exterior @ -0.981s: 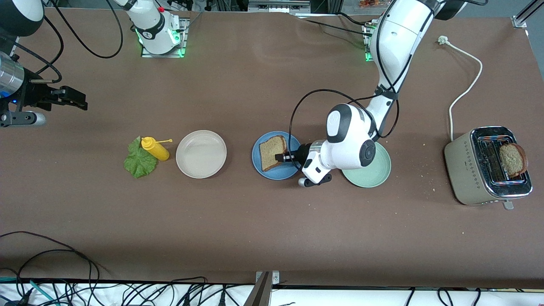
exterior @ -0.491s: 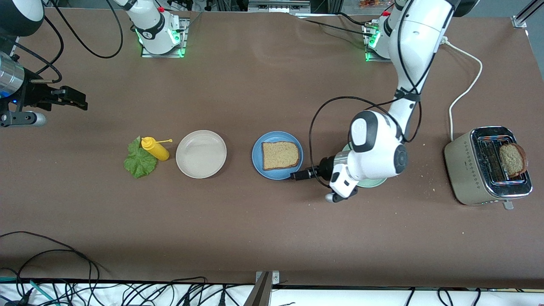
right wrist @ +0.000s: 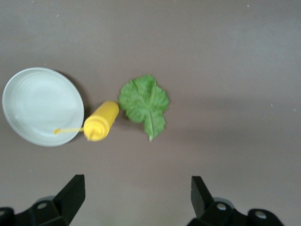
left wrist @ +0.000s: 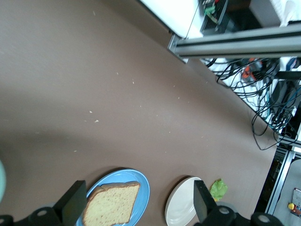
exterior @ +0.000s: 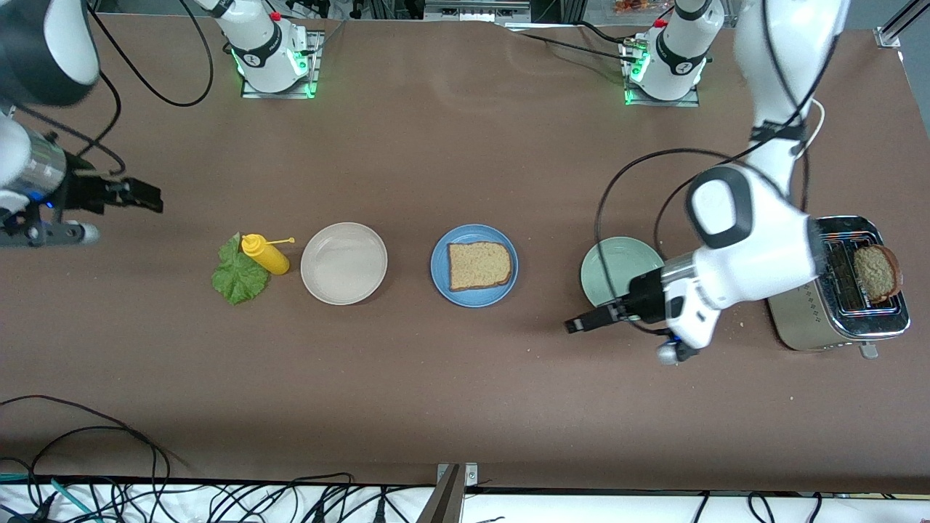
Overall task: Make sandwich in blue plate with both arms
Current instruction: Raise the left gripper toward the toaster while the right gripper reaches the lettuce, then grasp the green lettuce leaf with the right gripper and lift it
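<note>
I will next grab the green lettuce leaf by its broad middle (exterior: 240, 272) with my right gripper, so that I can top the bread (exterior: 478, 266) in the blue plate.
One slice of brown bread (exterior: 478, 266) lies flat on the blue plate (exterior: 440, 274) in the middle of the table. The green lettuce leaf (exterior: 236, 277) lies on the table at the right arm's end, beside a yellow bottle. My left gripper (exterior: 581, 324) hangs open and empty over the table beside the mint-green plate. In the left wrist view the blue plate (left wrist: 142, 195) and bread (left wrist: 110, 206) show between the open gripper (left wrist: 138, 186). My right gripper (exterior: 145, 196) is open and empty; its wrist view shows the lettuce (right wrist: 145, 104) ahead of the gripper (right wrist: 136, 181).
A yellow squeeze bottle (exterior: 265, 254) lies next to the lettuce, and a beige plate (exterior: 344, 263) sits between it and the blue plate. A mint-green plate (exterior: 614, 272) and a toaster (exterior: 843, 327) holding another bread slice (exterior: 877, 272) stand at the left arm's end.
My left gripper opened, left the bread flat on the blue plate and swung away toward the toaster's end. The right arm shifted slightly.
</note>
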Tool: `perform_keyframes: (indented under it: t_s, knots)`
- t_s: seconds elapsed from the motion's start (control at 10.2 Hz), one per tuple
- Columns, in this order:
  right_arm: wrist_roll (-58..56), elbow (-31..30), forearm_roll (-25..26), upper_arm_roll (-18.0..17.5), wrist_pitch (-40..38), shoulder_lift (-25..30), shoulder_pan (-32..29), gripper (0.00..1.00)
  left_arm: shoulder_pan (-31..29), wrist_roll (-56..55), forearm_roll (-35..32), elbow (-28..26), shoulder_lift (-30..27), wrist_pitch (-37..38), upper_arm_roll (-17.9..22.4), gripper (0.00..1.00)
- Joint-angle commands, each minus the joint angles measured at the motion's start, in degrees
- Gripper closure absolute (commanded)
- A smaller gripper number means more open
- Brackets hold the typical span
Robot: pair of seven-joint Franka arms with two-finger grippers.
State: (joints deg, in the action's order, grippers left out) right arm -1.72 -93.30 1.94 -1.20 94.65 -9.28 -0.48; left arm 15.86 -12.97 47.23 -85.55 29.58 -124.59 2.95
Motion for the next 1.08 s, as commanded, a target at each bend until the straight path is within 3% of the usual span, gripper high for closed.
perform_keyframes:
  t_s: [0.0,0.2,0.49,0.79,0.98]
  knots:
    - [0.75,-4.93,0.52,0.05,10.95,-5.12,-0.04,0.0,-2.57,0.66,-11.99,-9.18,-12.4,0.75,-0.14,0.0]
    - [0.4,-12.48,0.61,1.27,23.32,-7.76,-0.13,0.0,-3.63,0.58,-24.67,-9.37,-18.03,7.58,-0.14,0.0]
    - [0.04,-28.48,0.61,2.51,47.24,-9.51,-0.22,0.0,-7.32,0.4,-33.74,-9.37,-25.42,18.83,-0.22,0.0]
    - [-0.04,-29.39,0.61,2.51,55.61,-17.06,-0.57,0.0,-10.21,0.4,-43.08,-10.68,-31.32,26.84,-2.06,0.0]
    - [-0.13,-29.39,0.61,2.51,55.91,-17.7,-1.01,0.0,-12.24,0.4,-45.8,-11.73,-33.08,30.1,-2.25,0.0]
